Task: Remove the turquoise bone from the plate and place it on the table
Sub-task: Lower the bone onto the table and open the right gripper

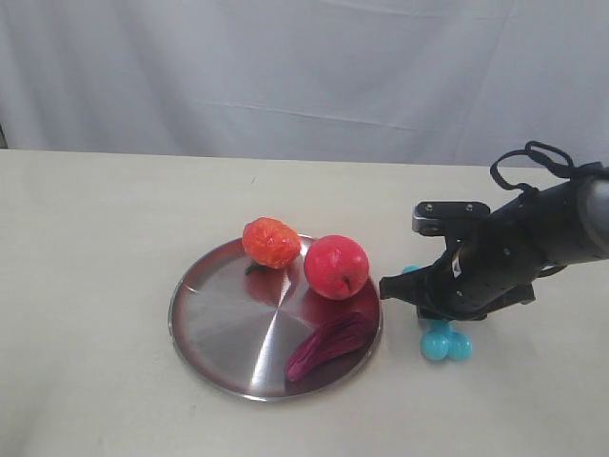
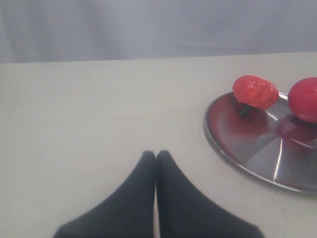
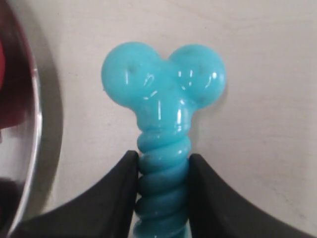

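The turquoise bone [image 1: 445,345] hangs over the beige tabletop beside the plate and would lie flat, so it is time for my right gripper to open now.
The turquoise bone [image 1: 445,345] is off the plate, just right of its rim, low at the beige table [image 1: 95,238]. Whether it touches the tabletop I cannot tell. My right gripper [image 1: 436,316] is shut on the bone's ribbed shaft. In the right wrist view the black fingers [image 3: 124,188] press both sides of the shaft, and the bone's [image 3: 163,89] knobbed end sticks out beyond my right gripper [image 3: 163,161]. The steel plate [image 1: 219,324] lies mid-table. My left gripper [image 2: 156,154] is shut on nothing, over bare table left of the plate [image 2: 257,148]; it is outside the exterior view.
On the plate sit a red apple [image 1: 336,267], a lumpy orange-red fruit [image 1: 271,242] and a dark magenta elongated piece [image 1: 328,345]. The apple [image 2: 304,99] and the lumpy fruit [image 2: 255,91] also show in the left wrist view. A white curtain hangs behind the table.
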{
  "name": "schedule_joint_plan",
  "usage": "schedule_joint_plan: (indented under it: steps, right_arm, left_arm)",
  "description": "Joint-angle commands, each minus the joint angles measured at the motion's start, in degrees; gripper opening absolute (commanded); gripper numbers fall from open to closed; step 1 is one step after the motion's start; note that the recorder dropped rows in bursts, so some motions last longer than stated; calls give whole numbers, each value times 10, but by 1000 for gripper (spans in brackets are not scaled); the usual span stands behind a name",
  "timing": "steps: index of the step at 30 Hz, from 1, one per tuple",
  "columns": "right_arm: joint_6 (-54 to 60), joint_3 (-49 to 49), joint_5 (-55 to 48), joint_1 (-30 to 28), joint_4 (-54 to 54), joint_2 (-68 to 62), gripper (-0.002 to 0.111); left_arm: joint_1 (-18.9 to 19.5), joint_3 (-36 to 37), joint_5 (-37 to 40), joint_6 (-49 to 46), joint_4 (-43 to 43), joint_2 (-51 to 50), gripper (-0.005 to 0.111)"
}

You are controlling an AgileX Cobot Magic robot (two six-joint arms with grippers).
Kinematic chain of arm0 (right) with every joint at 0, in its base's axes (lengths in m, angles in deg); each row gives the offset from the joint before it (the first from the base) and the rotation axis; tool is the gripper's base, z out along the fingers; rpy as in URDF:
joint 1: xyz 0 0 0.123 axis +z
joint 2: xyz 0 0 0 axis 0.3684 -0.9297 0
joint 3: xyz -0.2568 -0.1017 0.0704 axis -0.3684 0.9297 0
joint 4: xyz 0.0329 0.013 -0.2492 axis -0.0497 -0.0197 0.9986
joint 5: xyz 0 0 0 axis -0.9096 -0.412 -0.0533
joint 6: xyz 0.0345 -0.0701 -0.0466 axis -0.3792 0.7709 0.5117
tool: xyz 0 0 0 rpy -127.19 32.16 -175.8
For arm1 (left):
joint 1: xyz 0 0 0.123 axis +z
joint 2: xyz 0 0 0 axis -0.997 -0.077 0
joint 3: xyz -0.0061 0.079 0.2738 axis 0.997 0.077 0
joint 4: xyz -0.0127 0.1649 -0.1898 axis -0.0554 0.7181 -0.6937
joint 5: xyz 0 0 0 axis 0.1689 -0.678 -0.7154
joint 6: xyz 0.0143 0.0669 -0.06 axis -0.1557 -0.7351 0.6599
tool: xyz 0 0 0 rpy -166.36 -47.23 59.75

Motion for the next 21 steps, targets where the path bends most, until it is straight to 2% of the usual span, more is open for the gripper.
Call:
schedule_joint_plan:
  steps: [1,5,10,12,14,21]
  right_arm:
    - [-1,-1,11,-3,9,0,2]
    - [-1,-1,11,-3,9,0,28]
    - [-21,-1,10,-3,1,0,83]
    - [-29,-1,10,-3,1,0,95]
    - [-29,-1,10,-3,1,3,98]
    - [-29,-1,-36,-3,1,60,98]
  left_arm:
    - [-2,2,0,1,0,1,0]
    - [-2,2,0,1,0,1,0]
    - [-2,2,0,1,0,1,0]
    - [-2,2,0,1,0,1,0]
    - [-2,2,0,1,0,1,0]
    - [-2,2,0,1,0,1,0]
